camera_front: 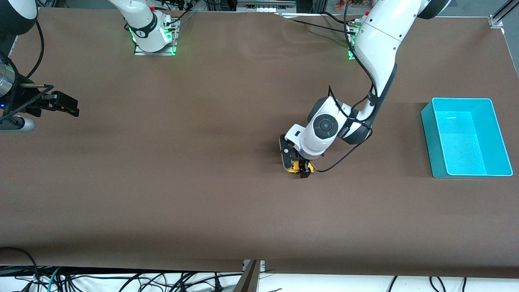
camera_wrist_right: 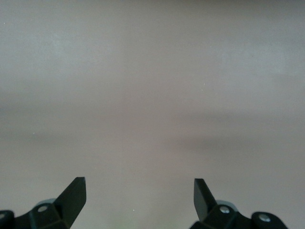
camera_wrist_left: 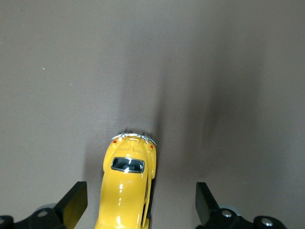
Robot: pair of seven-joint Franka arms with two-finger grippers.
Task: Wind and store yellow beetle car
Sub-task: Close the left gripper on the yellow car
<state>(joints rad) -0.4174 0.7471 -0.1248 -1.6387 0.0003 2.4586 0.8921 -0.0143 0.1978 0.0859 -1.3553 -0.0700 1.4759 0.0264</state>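
Note:
The robot's left gripper should next store the yellow beetle car (camera_front: 299, 167) in the turquoise bin (camera_front: 468, 138), so it should grab the car by the sides of its body.
The yellow beetle car (camera_wrist_left: 127, 183) stands on the brown table, small and rounded with a dark rear window. My left gripper (camera_wrist_left: 141, 202) is low over it, open, with one finger on each side of the car and a gap to each. In the front view the car (camera_front: 299, 167) shows as a yellow patch under the left gripper (camera_front: 297, 165), near the table's middle. My right gripper (camera_wrist_right: 140, 196) is open with only bare table between its fingers; it waits at the right arm's end of the table (camera_front: 61, 105).
A turquoise bin (camera_front: 466, 138) stands open at the left arm's end of the table, with nothing visible inside. Cables run along the table's near edge (camera_front: 121, 280).

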